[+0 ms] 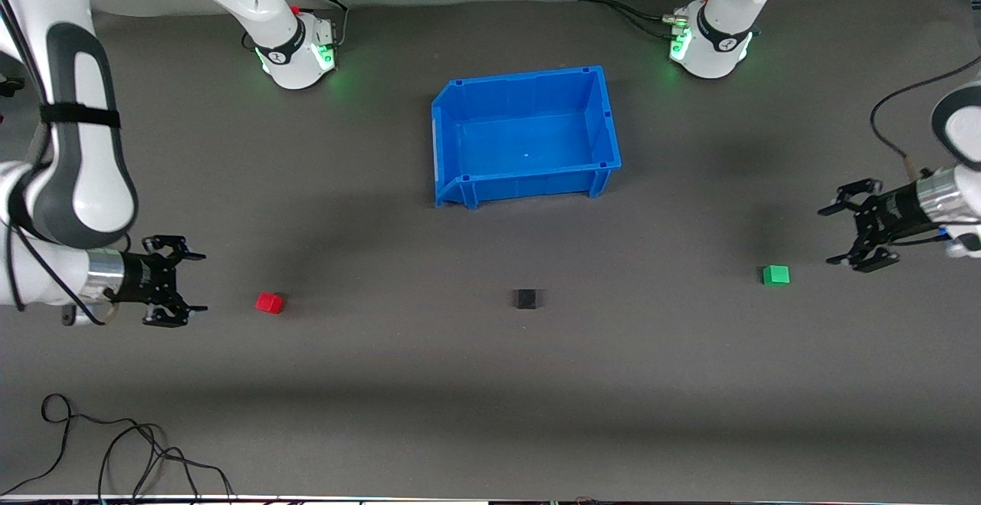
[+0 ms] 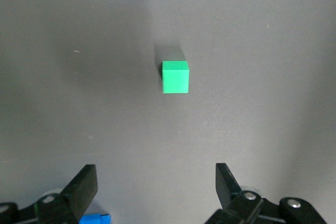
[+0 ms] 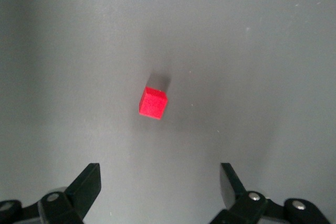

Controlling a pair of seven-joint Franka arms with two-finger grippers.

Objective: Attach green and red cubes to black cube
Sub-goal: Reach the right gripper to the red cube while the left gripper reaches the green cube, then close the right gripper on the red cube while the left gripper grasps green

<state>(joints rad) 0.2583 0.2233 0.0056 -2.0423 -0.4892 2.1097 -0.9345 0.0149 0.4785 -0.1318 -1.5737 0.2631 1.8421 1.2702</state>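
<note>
The green cube (image 1: 775, 275) will be attached to the black cube (image 1: 526, 299). My left gripper will grab the green cube by its opposite sides next.
The black cube (image 1: 526, 299) sits on the dark table, nearer to the front camera than the blue bin. The red cube (image 1: 269, 303) lies toward the right arm's end of the table; it also shows in the right wrist view (image 3: 153, 103). The green cube (image 1: 775, 275) lies toward the left arm's end; it also shows in the left wrist view (image 2: 175, 76). My right gripper (image 1: 195, 283) is open and empty, beside the red cube and apart from it (image 3: 157, 179). My left gripper (image 1: 826, 235) is open and empty, beside the green cube and apart from it (image 2: 156, 179).
An empty blue bin (image 1: 460, 128) stands in the middle of the table, between the two arm bases. Loose black cables (image 1: 115, 447) lie at the table's edge nearest the front camera, at the right arm's end.
</note>
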